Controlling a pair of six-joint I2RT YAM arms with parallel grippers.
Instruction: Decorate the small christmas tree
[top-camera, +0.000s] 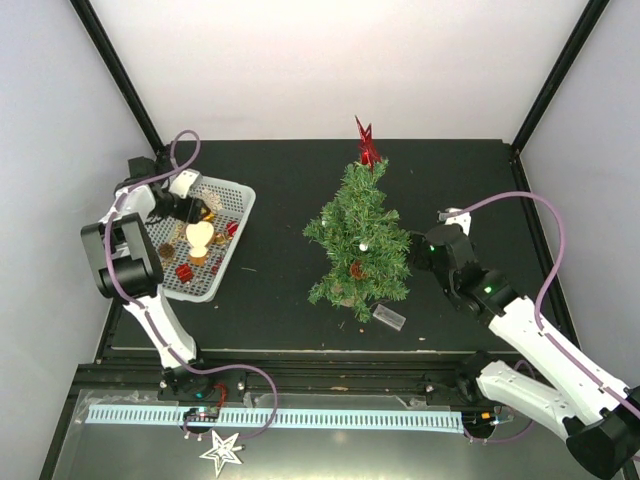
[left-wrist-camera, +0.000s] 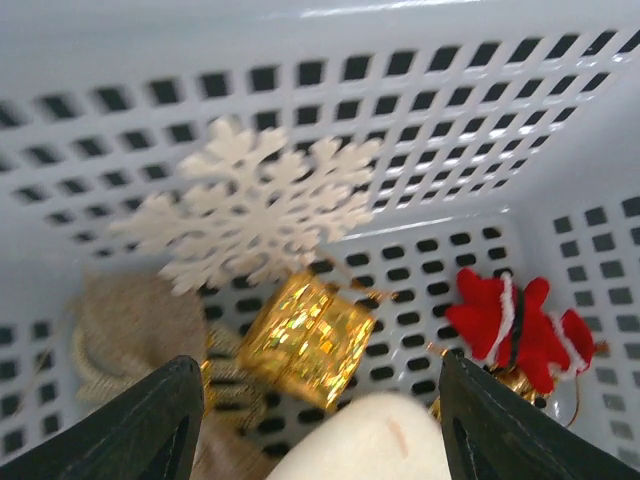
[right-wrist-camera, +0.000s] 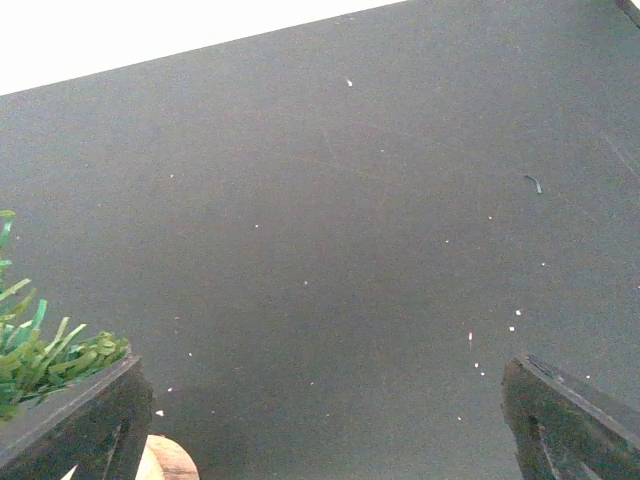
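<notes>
Most of the gold box (top-camera: 207, 214) (left-wrist-camera: 305, 338) shows beyond my left gripper's fingers, so it is too early to close. The gripper should move down about 4 cm toward the box first.
The small christmas tree (top-camera: 358, 240) stands upright mid-table with a red star (top-camera: 367, 145) at its top and a pine cone (top-camera: 356, 268) low on its branches. My left gripper (top-camera: 190, 215) hangs over the white basket (top-camera: 243, 205) of ornaments. In the left wrist view the left gripper (left-wrist-camera: 320, 430) is open, and a cream rounded ornament (left-wrist-camera: 360, 440) lies between its fingers (left-wrist-camera: 150, 420). Beyond it lie a gold box (left-wrist-camera: 305, 338), a white snowflake (left-wrist-camera: 250, 205) and a red felt ornament (left-wrist-camera: 515, 325). My right gripper (top-camera: 425, 250) is open and holds nothing, just right of the tree; needles (right-wrist-camera: 40, 350) and the tan base (right-wrist-camera: 170, 462) show at its left finger.
A small clear plastic box (top-camera: 391, 318) lies on the table by the tree's front right. A burlap piece (left-wrist-camera: 125, 325) sits in the basket's left part. A white star (top-camera: 221, 452) lies below the table's front edge near the left arm's base.
</notes>
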